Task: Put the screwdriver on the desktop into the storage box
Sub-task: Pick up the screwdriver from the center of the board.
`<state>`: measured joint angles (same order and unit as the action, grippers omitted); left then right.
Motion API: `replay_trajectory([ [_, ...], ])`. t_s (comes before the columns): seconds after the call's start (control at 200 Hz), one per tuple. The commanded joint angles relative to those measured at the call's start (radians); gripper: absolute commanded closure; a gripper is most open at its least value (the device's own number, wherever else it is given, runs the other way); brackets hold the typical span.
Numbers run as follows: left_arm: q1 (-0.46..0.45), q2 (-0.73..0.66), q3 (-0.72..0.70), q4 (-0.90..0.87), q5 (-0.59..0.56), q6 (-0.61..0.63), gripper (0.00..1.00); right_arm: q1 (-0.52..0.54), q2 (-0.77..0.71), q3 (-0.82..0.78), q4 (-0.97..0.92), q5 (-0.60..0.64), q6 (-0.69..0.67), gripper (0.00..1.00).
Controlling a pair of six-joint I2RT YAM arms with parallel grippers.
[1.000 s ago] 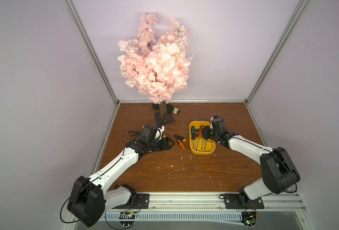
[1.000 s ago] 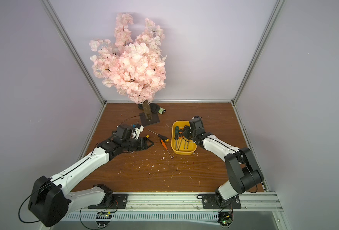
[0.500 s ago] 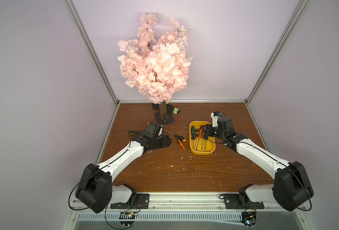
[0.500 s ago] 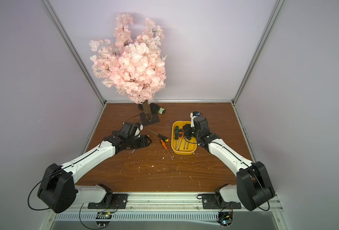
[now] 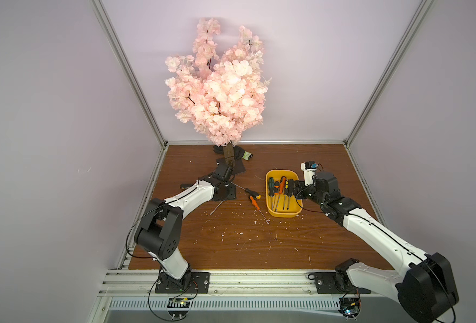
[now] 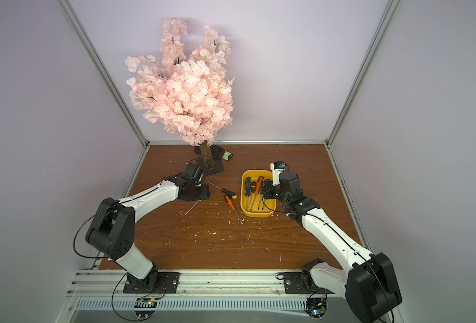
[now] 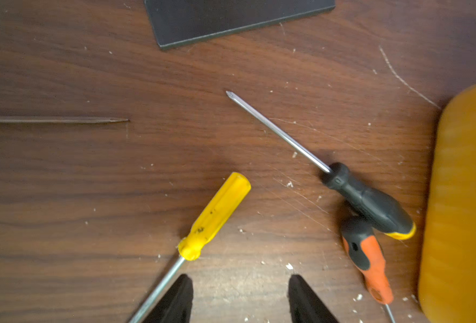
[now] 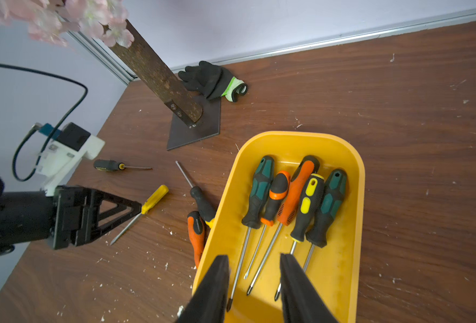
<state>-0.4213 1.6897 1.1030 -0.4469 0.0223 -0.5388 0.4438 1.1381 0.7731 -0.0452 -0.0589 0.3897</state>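
Note:
The yellow-handled screwdriver needs to go lengthwise in the storage box [image 5: 286, 214]. My left gripper should next grab it across its handle near its stem, turned in line with it.
The yellow storage box [image 5: 286, 214] [image 8: 301, 136] stands on the wood-grain desktop [image 5: 245, 246] and holds several screwdrivers [image 8: 295, 195]. My right gripper [image 8: 254, 258] [image 5: 294, 186] hovers over the box, open and empty. Three screwdrivers lie left of the box: a yellow-handled one [image 7: 215, 215] [image 8: 155, 199], a black one with a yellow end [image 7: 368, 201] [image 5: 252, 191], and an orange-and-black one [image 7: 366, 257] [image 5: 254, 202]. My left gripper [image 7: 239, 279] is low and open, with bare wood between its fingers. The yellow-handled screwdriver's shaft runs beside one finger. A small black screwdriver [image 8: 108, 165] lies farther left.
A pink blossom tree [image 5: 220, 84] rises from a dark base plate [image 8: 200, 125] at the back, with a black glove [image 8: 211, 79] beside it. Lilac walls and aluminium frame posts close in three sides. White flecks litter the board.
Both arms have changed posture: the right elbow has swung out toward the front right and the left shoulder link has risen. Both grippers have shifted, the left one lower and the right one higher.

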Motion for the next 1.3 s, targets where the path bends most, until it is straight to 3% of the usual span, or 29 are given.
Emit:
replay_trajectory([
  [0.0, 0.018, 0.053, 0.044, -0.039, -0.060, 0.043, 0.42, 0.002, -0.046, -0.008, 0.013, 0.017, -0.022, 0.63],
  [0.205, 0.019, 0.139, 0.085, -0.037, -0.092, 0.063, 0.42, 0.002, -0.071, -0.018, 0.011, 0.025, -0.030, 0.63],
  [0.47, 0.013, 0.186, 0.072, -0.039, -0.119, 0.083, 0.51, 0.001, -0.074, -0.028, 0.022, 0.027, -0.022, 0.63],
  [0.58, -0.007, 0.189, 0.064, -0.039, -0.138, 0.086, 0.60, 0.001, -0.071, -0.026, 0.029, 0.032, -0.020, 0.63],
  [0.741, -0.050, 0.187, 0.058, -0.044, -0.138, 0.080, 0.82, 0.001, -0.066, -0.023, 0.036, 0.037, -0.021, 0.63],
  [0.841, -0.068, 0.168, 0.061, -0.050, -0.121, 0.062, 0.89, 0.001, -0.066, -0.023, 0.040, 0.040, -0.022, 0.63],
  [1.096, -0.110, 0.095, 0.112, -0.066, -0.030, -0.008, 0.95, -0.001, -0.063, -0.023, 0.041, 0.046, -0.022, 0.63],
  [1.291, -0.187, 0.090, 0.242, -0.064, 0.042, -0.056, 0.95, -0.002, -0.063, -0.022, 0.044, 0.049, -0.019, 0.63],
])
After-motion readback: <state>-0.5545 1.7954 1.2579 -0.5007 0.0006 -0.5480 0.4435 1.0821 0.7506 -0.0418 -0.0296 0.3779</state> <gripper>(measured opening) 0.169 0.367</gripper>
